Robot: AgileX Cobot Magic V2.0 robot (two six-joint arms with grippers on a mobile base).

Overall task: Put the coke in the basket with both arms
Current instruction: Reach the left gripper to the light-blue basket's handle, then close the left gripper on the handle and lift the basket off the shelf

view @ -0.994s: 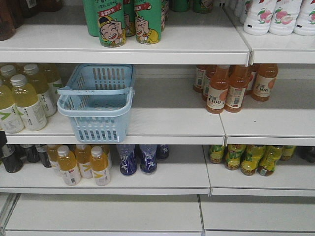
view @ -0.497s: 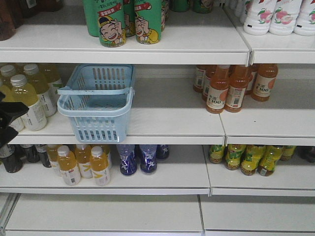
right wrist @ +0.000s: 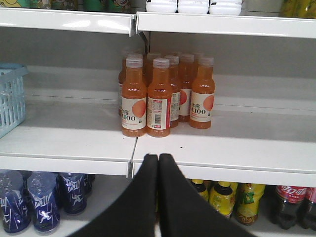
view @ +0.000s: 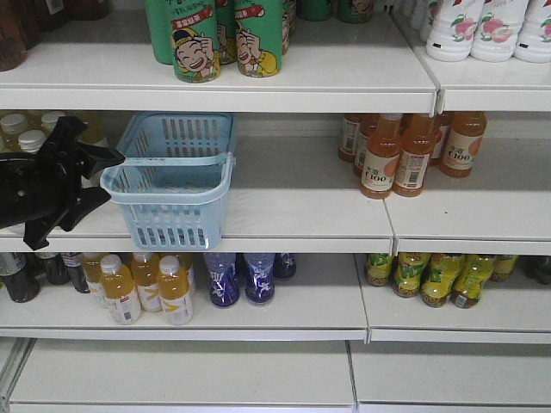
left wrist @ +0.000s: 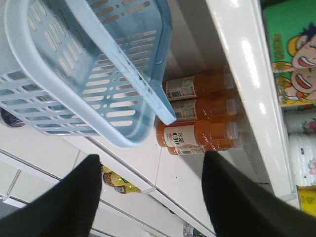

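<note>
My left gripper grabs the light blue basket by its handle [view: 175, 162] next, so that the basket can be lifted off the shelf for the coke to be placed inside.
The light blue slotted basket [view: 169, 196] stands on the middle shelf, left of centre, with its handles folded over the top. My left gripper [view: 114, 176] is open and empty, its fingertips just at the basket's left rim. In the left wrist view the basket [left wrist: 74, 74] fills the upper left, above my open left gripper [left wrist: 153, 160]. My right gripper [right wrist: 158, 157] is shut and empty, in front of the middle shelf's edge. A dark bottle with a red Coca-Cola label [right wrist: 290, 197] stands on the lower shelf at far right. The basket's corner [right wrist: 10, 96] shows at the left.
Orange C100 bottles [view: 387, 155] stand on the middle shelf right of the basket; they also show in the right wrist view [right wrist: 163, 94]. Yellow drink bottles [view: 26, 129] stand behind my left arm. Green cans [view: 224, 39] are on the top shelf and blue bottles [view: 241, 277] below the basket.
My left gripper has come in from the left edge and moved up and right to the basket's left rim. The basket has not moved.
</note>
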